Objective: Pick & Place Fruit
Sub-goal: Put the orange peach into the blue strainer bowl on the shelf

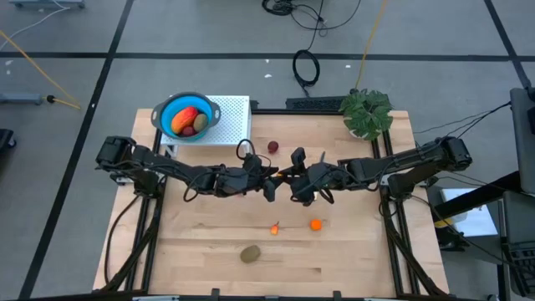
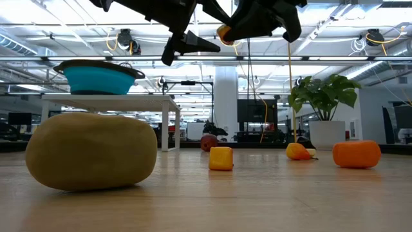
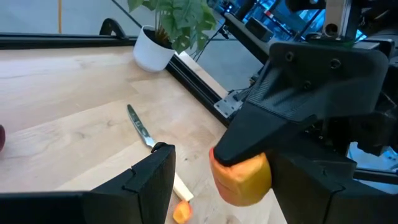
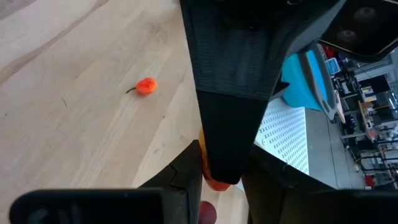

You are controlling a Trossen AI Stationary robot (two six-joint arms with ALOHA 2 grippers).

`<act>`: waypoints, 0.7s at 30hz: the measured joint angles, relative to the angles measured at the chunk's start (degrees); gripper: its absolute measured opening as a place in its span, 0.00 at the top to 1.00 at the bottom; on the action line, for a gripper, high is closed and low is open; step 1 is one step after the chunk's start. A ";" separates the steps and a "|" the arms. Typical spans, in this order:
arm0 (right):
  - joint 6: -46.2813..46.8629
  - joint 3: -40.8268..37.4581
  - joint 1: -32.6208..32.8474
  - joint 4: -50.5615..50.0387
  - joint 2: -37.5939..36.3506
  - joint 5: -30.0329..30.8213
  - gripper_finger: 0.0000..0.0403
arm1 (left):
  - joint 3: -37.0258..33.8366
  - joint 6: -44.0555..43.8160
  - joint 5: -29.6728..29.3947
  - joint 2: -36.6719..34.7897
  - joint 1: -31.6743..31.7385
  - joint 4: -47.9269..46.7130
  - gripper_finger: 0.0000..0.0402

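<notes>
The orange-yellow piece has my right gripper's finger over its upper side, so my left gripper should next grab the piece by its bare lower part (image 3: 239, 186).
An orange-yellow fruit piece (image 3: 242, 182) hangs in the air over the middle of the table, with my right gripper (image 1: 296, 182) shut on it. My left gripper (image 1: 271, 182) faces it from the table's left, open, one finger (image 3: 152, 180) on each side of the piece and a gap showing beside it. On the table lie a dark red ball (image 1: 273, 146), a brown-green oval (image 1: 250, 253) and two small orange bits (image 1: 275, 227) (image 1: 315, 224). More fruit sits in the blue bowl (image 1: 164, 114). My right gripper holds the orange-yellow piece between its two fingers, one of them lying against the piece's upper side (image 3: 239, 163). It comes from the table's right, slanting slightly down. The piece is lifted clear, high above the table (image 2: 224, 33). In the right wrist view a left finger (image 4: 230, 124) covers most of it.
The blue bowl stands on a white perforated stand (image 1: 234, 117) at the far left. A potted plant (image 1: 368, 113) is at the far right corner. A slim knife (image 3: 140, 127) lies on the wood beneath the grippers, with another small orange bit (image 3: 182, 213) near its handle.
</notes>
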 joint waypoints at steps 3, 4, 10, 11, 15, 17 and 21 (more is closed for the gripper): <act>0.00 0.00 0.00 0.04 0.00 -0.04 0.79 | 0.00 0.02 0.11 0.00 0.25 0.00 0.39; 0.00 0.00 0.00 0.02 0.00 -0.04 0.79 | 0.00 0.14 0.09 0.00 0.26 0.00 0.39; 0.02 0.00 0.00 0.03 0.00 -0.08 0.79 | -0.02 -0.03 0.10 0.00 0.26 -0.02 0.39; 0.02 -0.01 0.00 0.07 0.00 -0.09 0.79 | -0.02 -0.04 0.12 0.00 0.26 -0.02 0.39; 0.03 0.00 0.00 0.13 0.00 -0.17 0.79 | -0.02 -0.07 1.06 0.00 0.26 0.02 0.45; 0.02 0.00 0.00 0.13 0.00 -0.17 0.79 | -0.02 -0.10 1.20 -0.02 0.26 0.13 0.51; 0.08 0.00 -0.02 0.15 0.00 -0.14 0.79 | -0.02 -0.26 1.51 -0.02 0.21 0.35 0.63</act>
